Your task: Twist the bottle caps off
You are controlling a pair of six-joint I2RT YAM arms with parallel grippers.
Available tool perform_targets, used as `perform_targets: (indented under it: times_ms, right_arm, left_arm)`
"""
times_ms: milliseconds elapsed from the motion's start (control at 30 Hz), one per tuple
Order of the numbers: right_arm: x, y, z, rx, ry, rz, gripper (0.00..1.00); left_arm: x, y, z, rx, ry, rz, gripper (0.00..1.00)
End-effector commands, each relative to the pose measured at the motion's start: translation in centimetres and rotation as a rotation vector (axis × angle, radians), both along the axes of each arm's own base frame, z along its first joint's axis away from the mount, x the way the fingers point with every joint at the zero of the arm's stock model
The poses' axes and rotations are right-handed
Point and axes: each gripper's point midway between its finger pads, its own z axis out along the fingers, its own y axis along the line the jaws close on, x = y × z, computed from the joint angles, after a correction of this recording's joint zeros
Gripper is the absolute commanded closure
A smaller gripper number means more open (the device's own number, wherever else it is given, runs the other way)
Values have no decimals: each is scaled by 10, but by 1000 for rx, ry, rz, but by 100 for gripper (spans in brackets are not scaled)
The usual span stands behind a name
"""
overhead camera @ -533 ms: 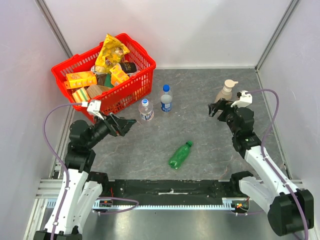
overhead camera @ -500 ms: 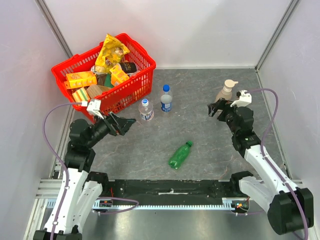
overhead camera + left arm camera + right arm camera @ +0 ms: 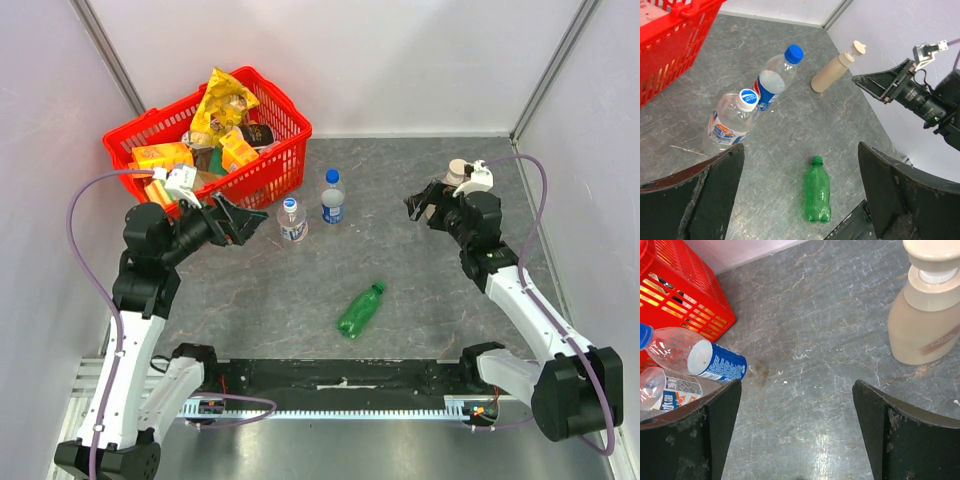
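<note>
I should next grab the green bottle [image 3: 360, 310] with my left gripper around its lower body, near the bottle's base, so the green cap stays free to unscrew.
Four bottles are on the grey table. A green bottle [image 3: 360, 310] lies on its side with its green cap [image 3: 377, 289] on. A clear bottle [image 3: 291, 220] and a blue-labelled bottle [image 3: 332, 203] stand upright near the basket, the first with a blue-topped white cap, the second with a blue cap [image 3: 332, 176]. In the left wrist view I see the green bottle [image 3: 817, 192], the clear bottle's cap [image 3: 748, 96] and the blue cap [image 3: 793, 52]. My left gripper [image 3: 245, 220] hovers open left of the clear bottle. My right gripper [image 3: 420, 205] stands open beside the pump bottle. Neither holds anything.
A red basket [image 3: 270, 175] full of snack packs stands at the back left. A beige pump bottle [image 3: 452, 180] stands at the right, just behind my right gripper, and fills the upper right of the right wrist view [image 3: 927, 320]. White walls close in the table.
My left arm has risen and drawn back toward the basket. My right gripper has moved farther out and left, up beside the pump bottle. The bottles have not moved.
</note>
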Motion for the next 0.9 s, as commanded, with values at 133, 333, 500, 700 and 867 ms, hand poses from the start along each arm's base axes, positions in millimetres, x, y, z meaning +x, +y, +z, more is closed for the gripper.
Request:
perform_targets:
  times_ms: [133, 333, 500, 700, 867]
  right_arm:
    - [-7, 0, 8, 5, 2, 8, 2]
    - [-7, 6, -1, 8, 29, 39, 2]
    - [-9, 9, -16, 9, 73, 59, 2]
    - [-13, 12, -31, 12, 112, 76, 2]
    - [-15, 15, -33, 18, 122, 96, 2]
  left_arm:
    - [-4, -26, 2, -10, 13, -176, 1]
    - [-7, -72, -29, 183, 85, -239, 1]
    - [-14, -125, -70, 300, 200, -302, 2]
    - [-47, -179, -139, 465, 324, -342, 6]
    - [-74, -207, -192, 628, 413, -319, 7]
